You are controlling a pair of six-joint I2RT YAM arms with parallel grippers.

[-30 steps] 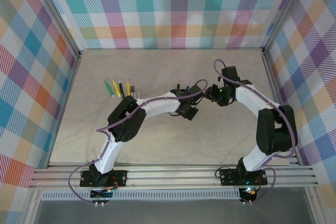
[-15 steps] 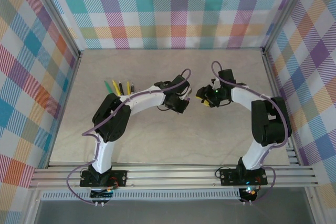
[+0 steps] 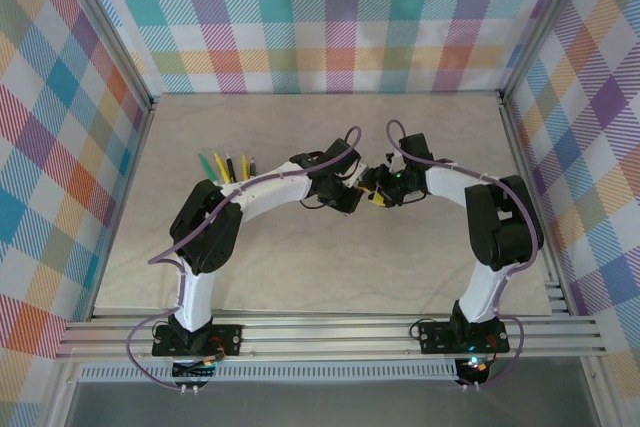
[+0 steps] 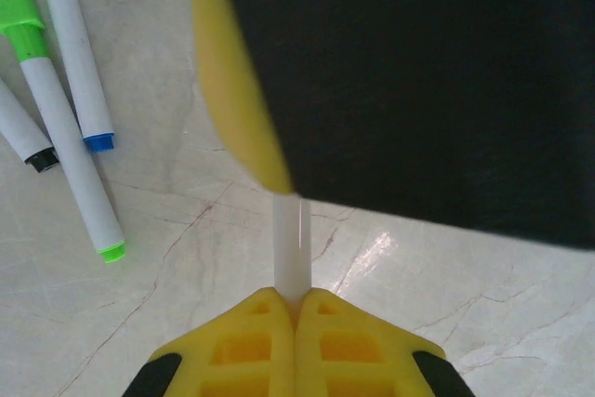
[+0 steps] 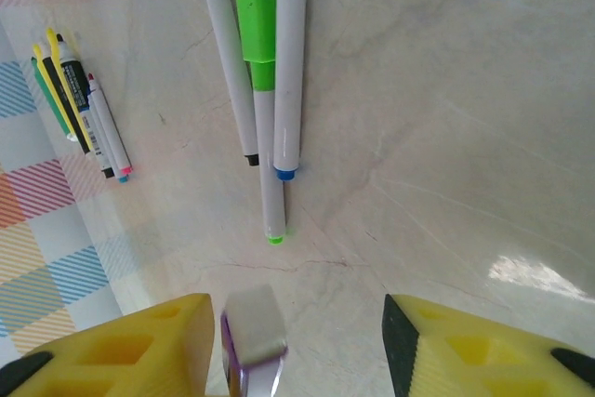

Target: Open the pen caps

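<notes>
My left gripper holds the white body of the pen. My right gripper will grab the purple cap [image 5: 251,337] next, to pull the pen open.
My left gripper [image 4: 296,299] is shut on a thin white pen [image 4: 289,239], which sticks straight out from its yellow fingertips. The far end of the barrel runs behind the right gripper's black and yellow body [image 4: 409,72]. In the right wrist view, that pen's purple cap [image 5: 251,337] stands between the fingers of my open right gripper [image 5: 297,337], close to the left finger [image 5: 139,350] and apart from the right one. In the top view the left gripper [image 3: 349,194] and the right gripper [image 3: 378,188] meet nose to nose at mid-table.
Three pens with black, green and blue ends [image 5: 256,72] lie side by side on the marble tabletop just beyond the grippers. A bunch of several more pens [image 3: 228,167] lies at the left of the table. Checked walls [image 3: 330,17] enclose it.
The left gripper has risen, and the right gripper has moved left toward it. The gap between them has closed, and the right gripper's open fingers now surround the end of the pen held by the left.
</notes>
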